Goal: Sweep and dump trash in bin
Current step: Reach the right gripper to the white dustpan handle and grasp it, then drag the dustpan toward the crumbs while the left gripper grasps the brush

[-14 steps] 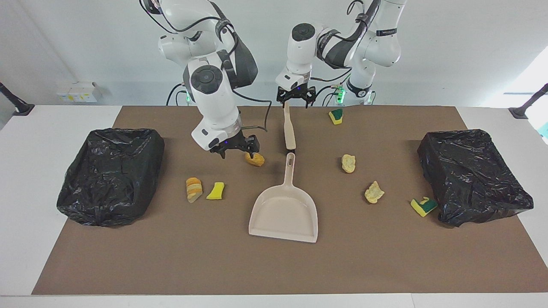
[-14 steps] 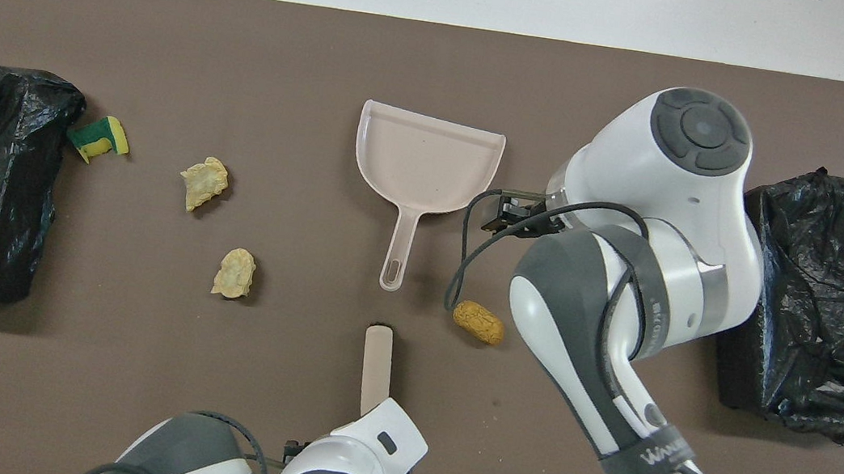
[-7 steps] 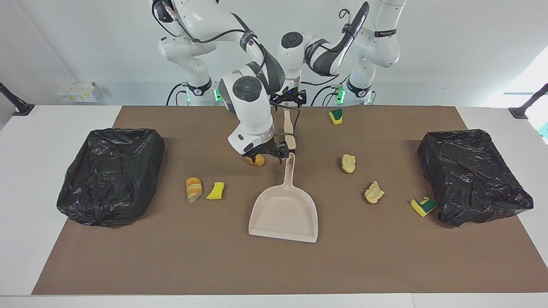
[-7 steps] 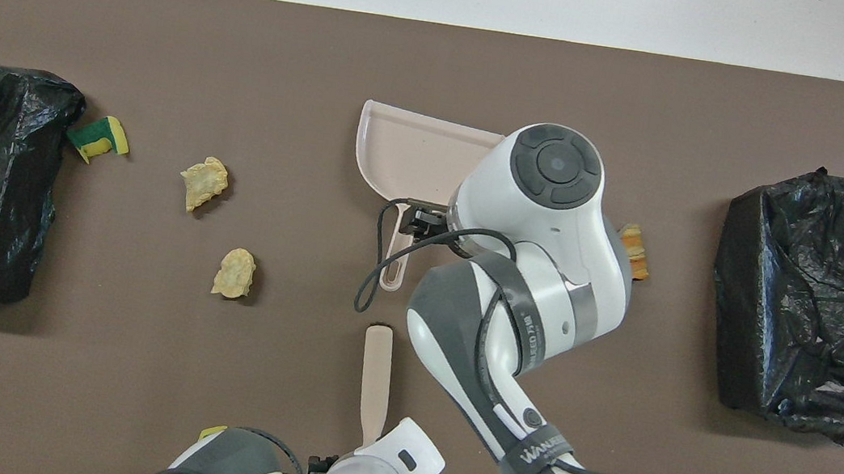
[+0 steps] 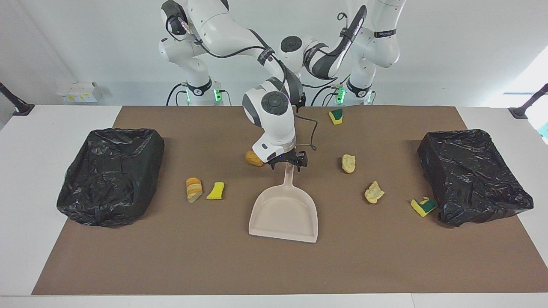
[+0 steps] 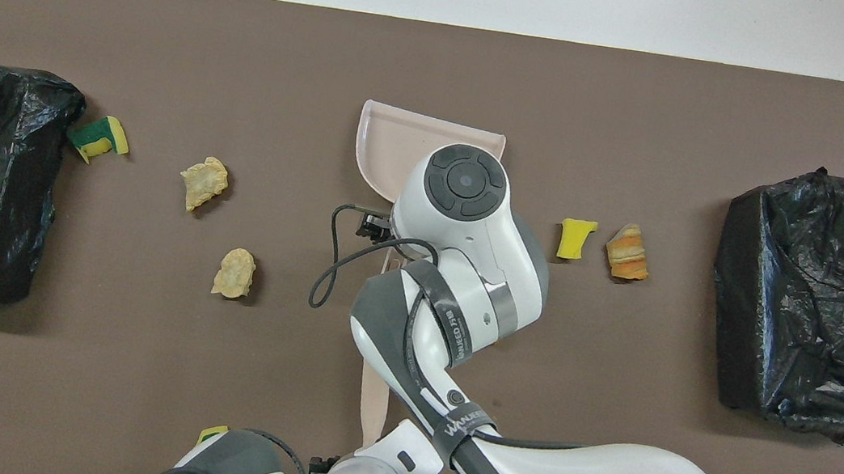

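My right gripper grabs the dustpan by its narrow handle (image 6: 394, 259) next, since the dustpan's broad pan (image 6: 391, 150) spreads far wider than my fingers.
My right gripper (image 5: 289, 165) is open, its fingers on either side of the top of the beige dustpan's (image 5: 284, 211) handle. An orange-brown chunk (image 5: 254, 158) of trash lies beside it. A striped chunk (image 5: 193, 189) and a yellow bit (image 5: 215, 191) lie toward the right arm's end. Two pale lumps (image 5: 348, 163) (image 5: 373, 192) and a green-faced sponge bit (image 5: 423, 206) lie toward the left arm's end. Another sponge bit (image 5: 336, 116) lies close to the robots. My left gripper (image 6: 366, 450) is over the brush handle (image 6: 372, 398), mostly hidden by the arms.
A bin lined with a black bag stands at each end of the brown mat: one (image 5: 112, 174) at the right arm's end, one (image 5: 473, 175) at the left arm's end. Small white boxes (image 5: 79, 91) sit off the mat near the robots.
My right gripper has swung from beside the orange-brown chunk across to the dustpan's handle. The left arm has stayed at the brush handle. No trash has moved.
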Controlling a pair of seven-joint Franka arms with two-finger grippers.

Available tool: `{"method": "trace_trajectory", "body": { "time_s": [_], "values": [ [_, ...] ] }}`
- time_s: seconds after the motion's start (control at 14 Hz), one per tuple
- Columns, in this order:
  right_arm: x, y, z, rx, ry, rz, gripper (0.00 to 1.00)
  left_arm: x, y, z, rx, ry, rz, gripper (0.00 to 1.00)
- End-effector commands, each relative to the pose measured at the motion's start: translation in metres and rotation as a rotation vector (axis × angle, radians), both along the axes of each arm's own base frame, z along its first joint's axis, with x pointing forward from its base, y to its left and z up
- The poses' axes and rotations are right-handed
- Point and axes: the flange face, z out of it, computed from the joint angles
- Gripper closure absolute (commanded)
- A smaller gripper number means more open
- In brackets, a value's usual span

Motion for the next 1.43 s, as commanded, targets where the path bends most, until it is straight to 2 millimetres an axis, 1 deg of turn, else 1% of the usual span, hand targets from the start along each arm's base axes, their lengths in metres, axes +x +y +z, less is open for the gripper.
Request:
{"method": "trace_trajectory", "body": {
  "time_s": [0.0, 0.07, 0.14, 0.21, 0.29, 0.36, 0.43, 0.5, 0.57, 0.64, 0.71, 0.79, 0.86, 0.93, 1.0, 1.07, 1.14, 1.21, 1.36],
  "values": [
    [0.008, -0.001, 0.005, -0.007, -0.025, -0.018, 0.23, -0.002, 0.005, -0.002, -0.010, -0.002, 0.019, 0.44],
    [0.004, 0.002, 0.002, -0.010, -0.020, -0.012, 0.32, -0.002, 0.006, -0.002, -0.010, -0.002, 0.021, 0.59],
    [0.004, 0.002, 0.002, -0.011, -0.021, -0.011, 0.44, -0.002, 0.006, -0.002, -0.010, -0.002, 0.018, 0.66],
    [0.005, 0.001, 0.002, -0.014, -0.017, -0.012, 0.58, 0.000, 0.007, -0.003, -0.008, 0.000, 0.018, 0.75],
    [0.004, 0.001, 0.002, -0.015, -0.016, -0.012, 0.69, 0.000, 0.007, -0.004, -0.006, 0.002, 0.016, 0.80],
    [0.005, 0.000, 0.001, -0.016, -0.013, -0.011, 0.77, 0.000, 0.007, -0.004, -0.005, 0.003, 0.014, 0.88],
    [0.004, -0.001, 0.000, -0.019, -0.009, -0.005, 0.85, 0.000, 0.007, -0.005, -0.004, 0.004, 0.014, 0.92],
    [0.005, -0.004, -0.001, -0.025, -0.008, 0.000, 0.87, 0.000, 0.007, -0.005, -0.004, 0.004, 0.011, 0.97],
    [0.008, -0.007, 0.000, -0.035, -0.014, 0.009, 0.86, 0.001, 0.007, -0.005, -0.002, 0.006, 0.011, 1.00],
    [0.007, -0.007, -0.001, -0.038, -0.015, 0.014, 0.86, 0.000, 0.008, -0.004, 0.015, 0.018, 0.015, 1.00],
    [0.008, -0.008, -0.001, -0.036, -0.015, 0.011, 0.76, 0.000, 0.009, -0.004, 0.030, 0.028, 0.024, 1.00],
    [0.008, -0.008, -0.003, -0.033, -0.017, 0.010, 0.51, 0.000, 0.008, -0.002, 0.039, 0.034, 0.034, 1.00],
    [0.006, -0.009, -0.007, -0.034, -0.014, 0.011, 0.44, 0.000, 0.009, 0.000, 0.046, 0.038, 0.048, 1.00],
    [0.006, -0.009, -0.008, -0.035, -0.012, 0.012, 0.46, 0.001, 0.009, 0.003, 0.046, 0.039, 0.054, 1.00],
    [0.006, -0.009, -0.009, -0.036, -0.010, 0.014, 0.73, 0.001, 0.009, 0.008, 0.060, 0.049, 0.057, 1.00],
    [0.006, -0.010, -0.009, -0.039, -0.009, 0.014, 0.95, 0.010, 0.013, 0.015, 0.074, 0.061, 0.080, 1.00],
    [0.006, -0.011, -0.009, -0.042, -0.004, 0.020, 1.00, 0.021, 0.018, 0.024, 0.093, 0.078, 0.095, 1.00],
    [0.006, -0.010, -0.006, -0.041, -0.008, 0.026, 1.00, 0.035, 0.024, 0.034, 0.108, 0.093, 0.115, 1.00],
    [0.010, -0.016, 0.002, -0.036, -0.016, 0.048, 1.00, 0.060, 0.044, 0.051, 0.130, 0.117, 0.141, 1.00]
  ]
}}
